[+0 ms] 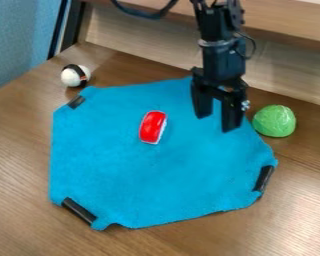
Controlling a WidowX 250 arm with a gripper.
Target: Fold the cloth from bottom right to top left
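Observation:
My gripper takes hold of the cloth by its dark-tabbed corner nearest the green ball next, to fold the cloth diagonally.
My gripper (215,122) hangs over the upper right part of the blue cloth (149,180), its two fingers apart with nothing between them. The cloth lies spread out on the table, unfolded, with dark pieces at its upper left, lower left and lower right corners. The upper right corner is partly hidden behind the gripper. A red object with a white edge (152,127) rests on the cloth, left of the gripper.
A green ball-like object (274,121) sits just right of the cloth. Beyond the upper left corner is a white and black ball (75,75). The wooden table (29,225) ends at a raised wooden panel (142,40) behind.

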